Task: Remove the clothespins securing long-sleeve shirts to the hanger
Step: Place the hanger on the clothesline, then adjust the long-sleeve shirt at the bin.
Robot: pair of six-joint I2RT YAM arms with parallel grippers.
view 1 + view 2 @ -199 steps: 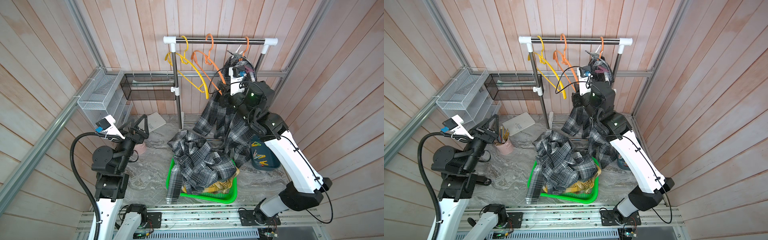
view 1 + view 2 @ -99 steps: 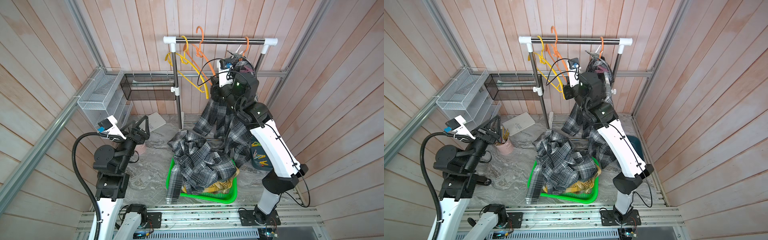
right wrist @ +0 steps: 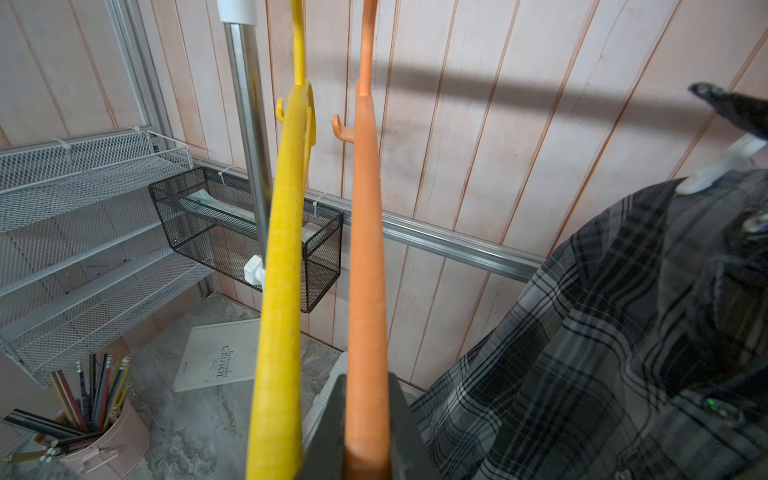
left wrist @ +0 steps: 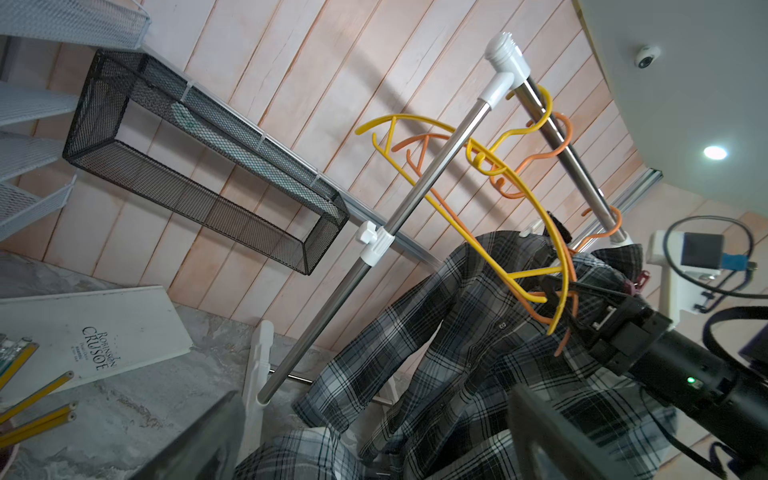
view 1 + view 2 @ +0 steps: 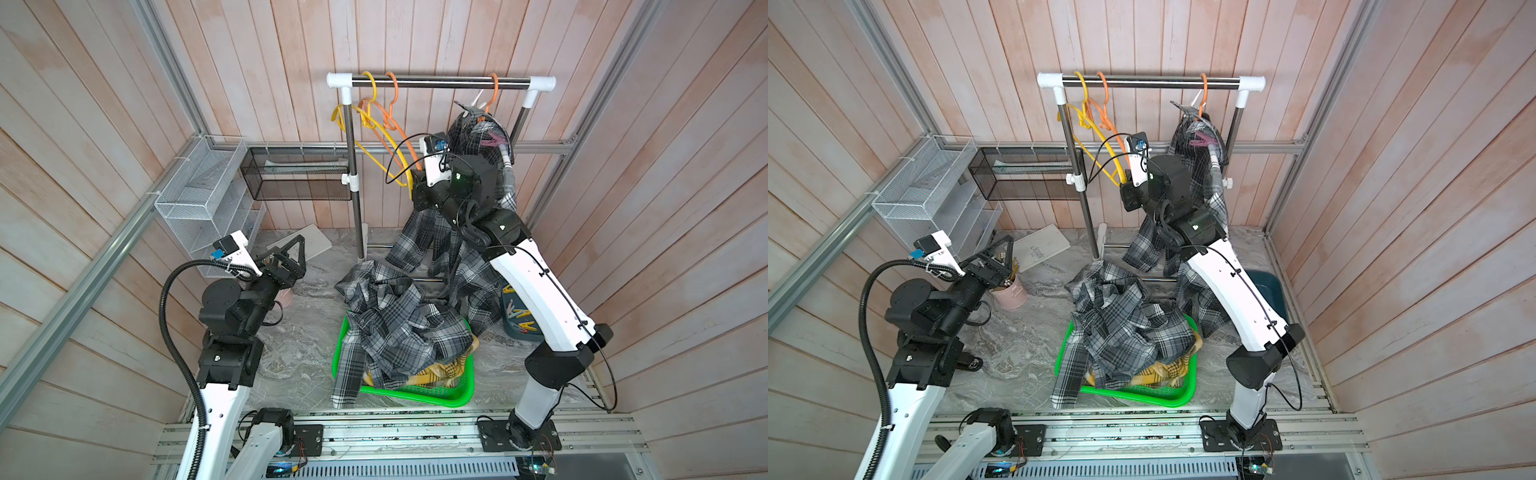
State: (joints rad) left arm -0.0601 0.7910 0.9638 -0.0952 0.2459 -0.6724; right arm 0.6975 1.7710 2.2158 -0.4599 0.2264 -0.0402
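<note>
The left gripper should next grab the edge of the grey-checked shirt that spills over the basket's rim toward the bar, so it can tuck the shirt's edge inside.
One grey-checked long-sleeve shirt (image 5: pixel 419 237) hangs at the rail's right end from an orange hanger (image 5: pixel 493 89). A mauve-pink clothespin (image 5: pixel 492 139) (image 5: pixel 1200 140) is clipped at its shoulder. My right gripper (image 3: pixel 365 382) is shut on the arm of a bare orange hanger (image 3: pixel 365 249), which hangs beside a yellow hanger (image 3: pixel 286 249). Another grey-checked shirt (image 5: pixel 399 328) and a yellow one (image 5: pixel 436 372) lie in the green basket (image 5: pixel 415 392). My left gripper (image 4: pixel 374 449) is open and empty, low at the left, far from the rail.
A teal bin (image 5: pixel 519 320) with loose clothespins sits on the floor under my right arm. White wire shelves (image 5: pixel 199 195) and a black mesh box (image 5: pixel 299 174) are on the wall at the left. A pink pencil cup (image 5: pixel 1009 293) and a white book (image 5: pixel 1040 249) lie near my left gripper.
My right arm has swung left, bringing the bare orange hanger toward the yellow one. The bare orange hanger has been lifted off the rail and hung again further left, next to the yellow one. The left arm has barely moved.
</note>
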